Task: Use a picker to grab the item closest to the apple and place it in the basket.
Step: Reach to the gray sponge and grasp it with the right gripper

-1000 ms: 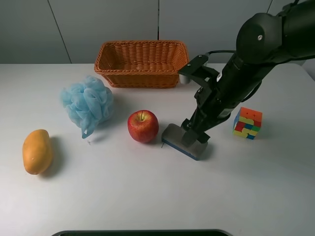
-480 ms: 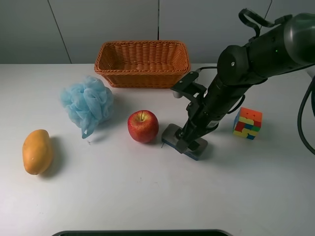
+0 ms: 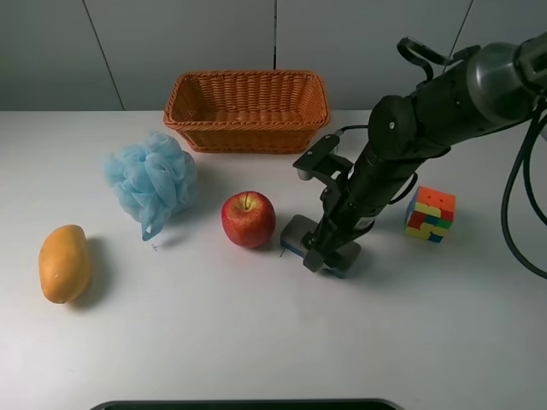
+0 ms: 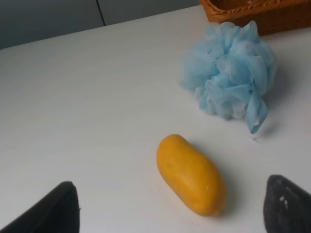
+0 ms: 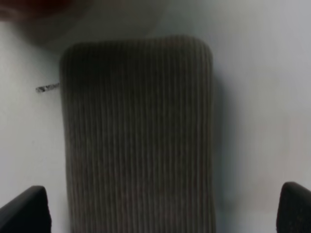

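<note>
My fingers stand along both long sides of the grey ribbed block, so closing now would catch the block. It is time for my right gripper to close.
A red apple sits mid-table. Right beside it lies a flat grey ribbed block with a blue edge, which fills the right wrist view. My right gripper is down over the block, open, with one fingertip on each side of it. The orange wicker basket stands at the back. My left gripper is open and empty above a yellow mango; it is out of the high view.
A blue bath pouf lies left of the apple and also shows in the left wrist view. The mango is at the far left. A colour cube sits right of my right arm.
My right gripper has lowered and shifted left onto the grey block, with its fingers now straddling it. The block and the other objects have not moved.
</note>
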You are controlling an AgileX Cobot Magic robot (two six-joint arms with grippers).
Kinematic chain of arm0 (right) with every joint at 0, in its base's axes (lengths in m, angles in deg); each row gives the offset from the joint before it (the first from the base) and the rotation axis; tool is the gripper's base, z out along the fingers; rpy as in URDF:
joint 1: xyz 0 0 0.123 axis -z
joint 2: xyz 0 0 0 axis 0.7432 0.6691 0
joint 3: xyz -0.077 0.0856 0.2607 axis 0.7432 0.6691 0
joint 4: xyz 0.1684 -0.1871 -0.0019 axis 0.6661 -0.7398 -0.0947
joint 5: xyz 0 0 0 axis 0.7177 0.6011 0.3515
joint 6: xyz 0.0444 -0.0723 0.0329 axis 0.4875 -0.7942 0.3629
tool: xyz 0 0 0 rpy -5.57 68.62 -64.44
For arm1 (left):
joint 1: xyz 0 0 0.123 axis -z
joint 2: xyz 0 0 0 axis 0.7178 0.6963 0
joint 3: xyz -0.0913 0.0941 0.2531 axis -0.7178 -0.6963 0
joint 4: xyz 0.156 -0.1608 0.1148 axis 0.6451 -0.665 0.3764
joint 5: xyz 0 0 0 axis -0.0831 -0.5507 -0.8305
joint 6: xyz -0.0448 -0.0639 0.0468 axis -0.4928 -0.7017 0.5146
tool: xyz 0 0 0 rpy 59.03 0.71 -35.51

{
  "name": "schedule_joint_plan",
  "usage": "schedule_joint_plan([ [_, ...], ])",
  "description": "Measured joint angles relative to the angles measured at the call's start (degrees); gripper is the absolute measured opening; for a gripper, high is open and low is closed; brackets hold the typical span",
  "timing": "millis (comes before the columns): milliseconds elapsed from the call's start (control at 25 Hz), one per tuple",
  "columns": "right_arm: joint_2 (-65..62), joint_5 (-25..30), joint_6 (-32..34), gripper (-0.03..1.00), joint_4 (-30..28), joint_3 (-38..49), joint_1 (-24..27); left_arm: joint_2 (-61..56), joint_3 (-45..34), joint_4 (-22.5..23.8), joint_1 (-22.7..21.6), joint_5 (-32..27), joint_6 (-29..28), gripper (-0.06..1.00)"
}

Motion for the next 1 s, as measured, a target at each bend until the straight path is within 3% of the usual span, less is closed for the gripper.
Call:
schedule_joint_plan([
  [480,1.28,0.00,-0.51,0.70,0.45,-0.38,0.00,0.00,0.00,0.00,0.00,0.00,0.00,0.73],
  [600,1.37,0.00,-0.51,0.57,0.45,-0.38,0.00,0.00,0.00,0.00,0.00,0.00,0.00,0.73],
  [680,1.50,0.00,-0.51,0.42,0.45,-0.38,0.00,0.00,0.00,0.00,0.00,0.00,0.00,0.73],
  [1000,1.50,0.40,-0.51,0.43,1.29,-0.49,0.00,0.00,0.00,0.00,0.00,0.00,0.00,0.73],
])
